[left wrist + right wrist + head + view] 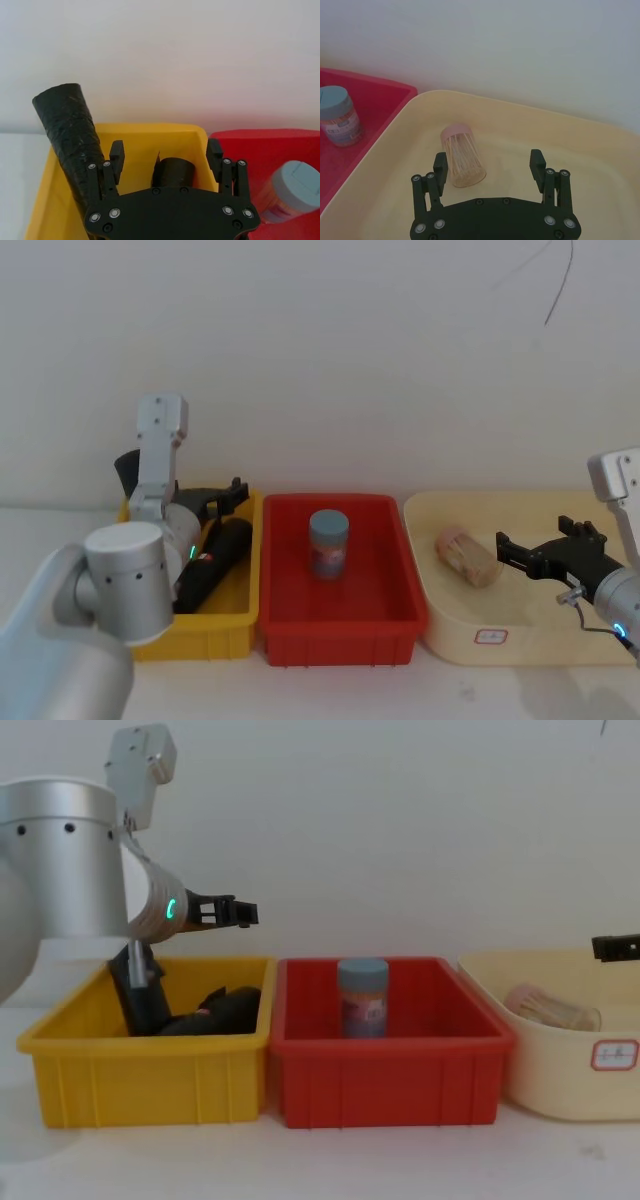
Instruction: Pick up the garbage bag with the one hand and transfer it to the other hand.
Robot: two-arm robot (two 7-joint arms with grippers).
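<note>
The garbage bag's bottom end is crowded by the black lump (226,1012) and the side of the bin, so my left gripper needs to grab the bag by its upper end (130,972) next.
The garbage bag (66,125) is a long glossy black roll leaning upright in the left end of the yellow bin (150,131); its top pokes above the rim (126,469) and its side shows from the chest (140,992). My left gripper (165,152) hovers open above the bin, to the right of the roll, with nothing between its fingers (232,496) (238,910). My right gripper (490,162) is open and empty over the cream tray (515,550) (615,947).
A black lump with a pink spot (222,1008) lies in the yellow bin beside the roll. The red bin (340,625) in the middle holds a jar with a grey-blue lid (328,543). A pink toothpick holder (464,156) lies on its side in the cream tray (520,645).
</note>
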